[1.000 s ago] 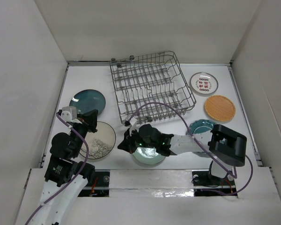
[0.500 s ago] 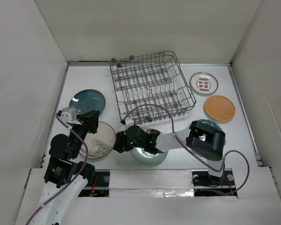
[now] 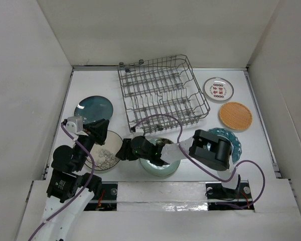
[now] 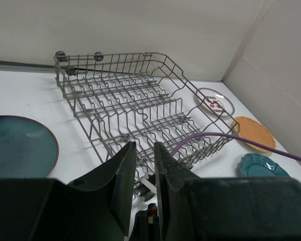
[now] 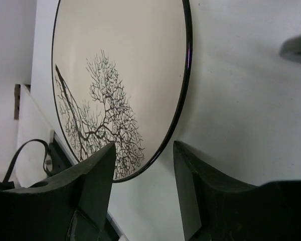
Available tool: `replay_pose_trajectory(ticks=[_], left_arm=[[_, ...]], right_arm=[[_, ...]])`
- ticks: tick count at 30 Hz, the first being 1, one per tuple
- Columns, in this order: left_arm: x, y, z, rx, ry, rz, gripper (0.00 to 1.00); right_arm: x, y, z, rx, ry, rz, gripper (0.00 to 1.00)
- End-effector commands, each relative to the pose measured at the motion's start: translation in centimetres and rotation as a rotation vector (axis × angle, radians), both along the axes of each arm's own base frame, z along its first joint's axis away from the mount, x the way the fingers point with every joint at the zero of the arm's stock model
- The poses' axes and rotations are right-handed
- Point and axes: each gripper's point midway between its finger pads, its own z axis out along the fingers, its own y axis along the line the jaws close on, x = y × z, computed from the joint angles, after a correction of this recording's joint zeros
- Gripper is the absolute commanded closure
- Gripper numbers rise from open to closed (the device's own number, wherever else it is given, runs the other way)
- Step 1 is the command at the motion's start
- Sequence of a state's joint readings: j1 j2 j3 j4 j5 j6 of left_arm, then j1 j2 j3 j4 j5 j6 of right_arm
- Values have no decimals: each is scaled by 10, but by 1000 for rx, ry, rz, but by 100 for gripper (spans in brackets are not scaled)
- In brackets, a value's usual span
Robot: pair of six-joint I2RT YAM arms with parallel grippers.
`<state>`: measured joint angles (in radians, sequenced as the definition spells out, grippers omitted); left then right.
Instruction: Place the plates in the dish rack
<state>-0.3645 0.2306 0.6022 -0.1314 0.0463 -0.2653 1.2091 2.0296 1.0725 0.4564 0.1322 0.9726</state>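
I should grab the cream plate by its black rim (image 3: 121, 139) with my right gripper next. The opposite edge will then stay free to go into the rack (image 3: 160, 93).
The dish rack (image 3: 160, 93) (image 4: 135, 103) stands empty at the table's middle back. The plates lie flat around it: dark teal (image 3: 94, 107) (image 4: 17, 145), cream patterned (image 3: 108, 153) (image 5: 115, 65), pale green (image 3: 160, 168), teal scalloped (image 3: 230, 139) (image 4: 263, 165), orange (image 3: 236, 115) (image 4: 255, 133) and small white (image 3: 218, 89) (image 4: 213, 102). My right gripper (image 3: 121, 152) (image 5: 144, 146) is open, low at the cream plate's right rim, which lies between its jaws. My left gripper (image 3: 101, 125) (image 4: 145, 145) hovers over that plate's far edge, slightly open and empty.
My right arm stretches leftward over the pale green plate, its elbow (image 3: 210, 148) covering part of the scalloped plate. A purple cable (image 3: 163, 118) arcs over the rack's front edge. White walls enclose the table on three sides.
My right arm has lowered and turned its gripper, bringing it down to the cream plate's rim. The left arm has barely moved.
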Motion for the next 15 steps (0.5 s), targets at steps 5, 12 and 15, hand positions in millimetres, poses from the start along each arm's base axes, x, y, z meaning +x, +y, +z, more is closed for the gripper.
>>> replay_pose_trajectory(ticks=[5,12,15], left_arm=[[-11,-6,26,-19,-105,-53,81],[-16,-9,29,-22,-124,-82,81],[-16,-11,29,-21,-126,-92,81]], right_arm=[[-3,16,-13,28,84,-112,48],[-14,20,-46,37,187,-157,54],[-17,22,-57,44,229,-167,59]])
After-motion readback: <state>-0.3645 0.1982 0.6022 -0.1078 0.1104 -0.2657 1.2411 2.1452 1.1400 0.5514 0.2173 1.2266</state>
